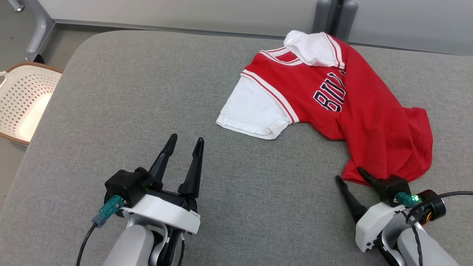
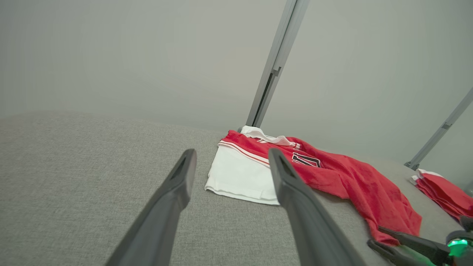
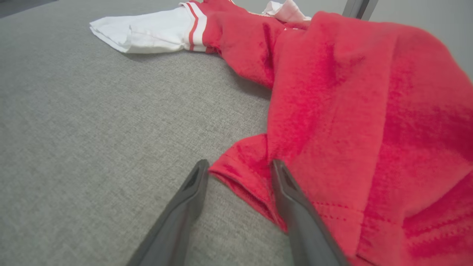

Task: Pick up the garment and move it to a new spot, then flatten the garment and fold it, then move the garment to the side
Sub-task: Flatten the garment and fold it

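Note:
I need to grab the garment with my left gripper by its white sleeve hem (image 1: 247, 132) next, where a loose edge shows, because the red body (image 1: 377, 111) lies slack and bunched.
The garment (image 1: 354, 107) is a red jersey with white sleeves and dark lettering, lying crumpled at the far right of the grey padded table (image 1: 147, 92). My right gripper (image 1: 349, 174) is open at its near hem. In the right wrist view the hem corner (image 3: 244, 173) lies between the right gripper's (image 3: 239, 165) spread fingers, with one finger resting against the cloth. My left gripper (image 1: 185, 140) stands open over bare table at the lower left, well short of the white sleeve (image 1: 255, 111). From the left wrist, the left gripper (image 2: 232, 152) points toward the garment (image 2: 332, 173).
A pale perforated basket (image 1: 26, 99) stands on the floor beyond the table's left edge. Grey posts (image 1: 332, 14) rise behind the table's far edge. A second pile of red cloth (image 2: 443, 188) shows at the right of the left wrist view.

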`<state>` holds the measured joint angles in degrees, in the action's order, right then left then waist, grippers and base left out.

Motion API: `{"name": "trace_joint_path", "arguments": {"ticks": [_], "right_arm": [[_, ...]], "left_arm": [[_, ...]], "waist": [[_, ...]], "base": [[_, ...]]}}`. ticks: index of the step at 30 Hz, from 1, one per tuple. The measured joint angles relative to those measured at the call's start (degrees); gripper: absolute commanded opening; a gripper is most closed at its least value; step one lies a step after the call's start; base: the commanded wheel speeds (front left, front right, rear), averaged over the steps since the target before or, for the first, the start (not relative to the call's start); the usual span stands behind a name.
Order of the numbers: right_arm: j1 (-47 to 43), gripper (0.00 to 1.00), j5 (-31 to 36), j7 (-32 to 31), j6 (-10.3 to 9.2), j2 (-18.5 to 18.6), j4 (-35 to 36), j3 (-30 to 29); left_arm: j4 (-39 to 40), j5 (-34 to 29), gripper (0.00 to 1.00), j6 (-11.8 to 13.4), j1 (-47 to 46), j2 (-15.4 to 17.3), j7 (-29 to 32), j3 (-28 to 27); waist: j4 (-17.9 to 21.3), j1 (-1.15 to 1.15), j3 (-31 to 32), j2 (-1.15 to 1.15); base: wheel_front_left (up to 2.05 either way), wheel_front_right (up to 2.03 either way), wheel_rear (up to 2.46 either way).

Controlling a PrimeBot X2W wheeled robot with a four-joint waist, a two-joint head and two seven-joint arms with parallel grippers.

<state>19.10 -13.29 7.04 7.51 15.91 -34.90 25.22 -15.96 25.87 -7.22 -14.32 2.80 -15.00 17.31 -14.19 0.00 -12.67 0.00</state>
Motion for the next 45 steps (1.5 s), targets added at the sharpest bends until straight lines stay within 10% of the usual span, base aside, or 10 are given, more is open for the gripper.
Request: {"name": "trace_joint_path", "arguments": {"ticks": [1,20,28,45], "right_arm": [[0.2,0.00,-0.3,0.0,0.00,-0.1,-0.2,0.1],[7.8,0.00,-6.5,7.1,-0.02,1.6,19.5,15.8],[14.8,0.00,-11.9,4.9,-0.02,3.9,25.4,13.7],[25.7,0.00,-14.3,-6.1,-0.01,23.8,1.9,-4.9]], "left_arm": [[0.0,0.0,1.00,0.0,0.0,0.0,0.0,0.1],[-1.4,-0.7,1.00,0.2,1.5,0.0,0.0,-0.3],[-1.3,-1.0,1.00,0.2,3.1,0.0,0.0,-0.5],[-0.1,0.2,1.00,0.1,1.0,0.0,0.0,1.3]], "waist": [[-0.1,0.00,-0.1,0.00],[2.0,0.00,6.0,0.00],[2.5,0.00,8.6,0.00],[-1.5,0.00,0.8,0.00]], "base": [[0.00,0.00,0.00],[0.00,0.00,0.00],[0.00,0.00,0.00],[0.00,0.00,0.00]]}}
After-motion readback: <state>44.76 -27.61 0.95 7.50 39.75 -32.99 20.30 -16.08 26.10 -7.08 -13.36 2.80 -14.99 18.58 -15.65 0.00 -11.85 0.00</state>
